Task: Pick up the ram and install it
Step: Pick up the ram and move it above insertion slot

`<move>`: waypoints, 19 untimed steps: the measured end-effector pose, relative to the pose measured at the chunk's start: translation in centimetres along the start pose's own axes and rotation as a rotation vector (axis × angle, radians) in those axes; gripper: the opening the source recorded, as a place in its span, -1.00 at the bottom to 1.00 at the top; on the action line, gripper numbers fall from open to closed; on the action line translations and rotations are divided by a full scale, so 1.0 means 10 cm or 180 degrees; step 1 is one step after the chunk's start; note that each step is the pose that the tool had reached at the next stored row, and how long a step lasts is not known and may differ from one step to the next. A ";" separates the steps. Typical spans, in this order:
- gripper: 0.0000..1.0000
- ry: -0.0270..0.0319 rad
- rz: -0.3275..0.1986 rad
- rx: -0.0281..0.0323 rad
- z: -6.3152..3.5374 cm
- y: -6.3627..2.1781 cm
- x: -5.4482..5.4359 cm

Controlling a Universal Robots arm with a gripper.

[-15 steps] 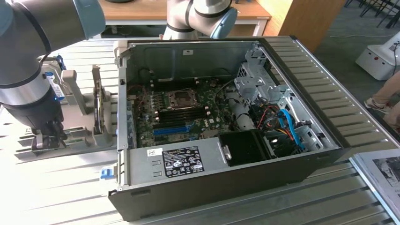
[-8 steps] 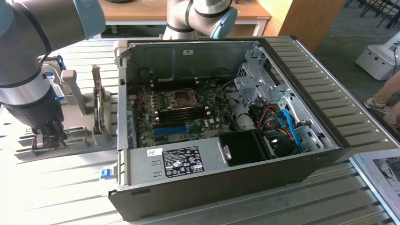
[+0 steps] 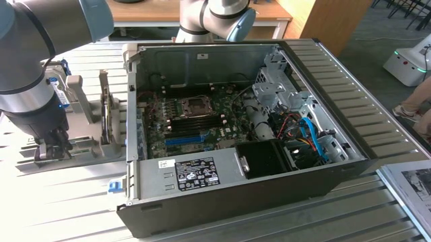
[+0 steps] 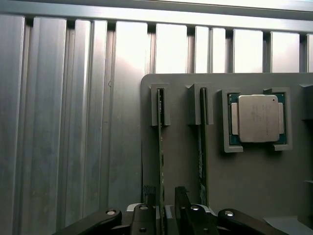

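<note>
I will grab the ram stick near the middle of its long edge (image 4: 161,196) next, to install it in the motherboard's memory slots.
In the wrist view two green ram sticks stand on edge in slots of a grey holder (image 4: 181,147). The nearer ram (image 4: 160,147) runs down between my fingertips, and the second ram (image 4: 202,147) stands parallel beside it. My gripper (image 4: 165,196) is open, one finger on each side of the nearer stick, with a small gap still showing. In the exterior view the gripper (image 3: 52,148) hangs low over the holder (image 3: 84,133) at the exterior view's left, beside the open computer case (image 3: 235,131). Black memory slots (image 3: 195,122) lie on the motherboard below the processor socket.
A processor chip (image 4: 257,117) sits in a recess of the holder beyond the sticks. A dark board (image 3: 104,113) stands on edge in the holder near the case wall. The case holds a blue slot (image 3: 185,139), a black fan housing (image 3: 266,156) and blue cables (image 3: 313,133).
</note>
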State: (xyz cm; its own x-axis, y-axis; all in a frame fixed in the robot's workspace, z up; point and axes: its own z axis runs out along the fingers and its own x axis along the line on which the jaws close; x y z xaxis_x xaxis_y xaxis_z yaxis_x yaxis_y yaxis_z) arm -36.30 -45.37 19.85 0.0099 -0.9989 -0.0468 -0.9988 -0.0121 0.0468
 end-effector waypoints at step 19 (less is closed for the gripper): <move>-0.70 0.0000 0.0000 0.0000 0.000 0.000 0.00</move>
State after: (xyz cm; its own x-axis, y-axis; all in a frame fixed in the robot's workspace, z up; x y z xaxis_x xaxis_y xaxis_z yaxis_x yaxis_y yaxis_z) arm -36.29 -45.37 19.85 0.0100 -0.9989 -0.0467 -0.9988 -0.0122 0.0467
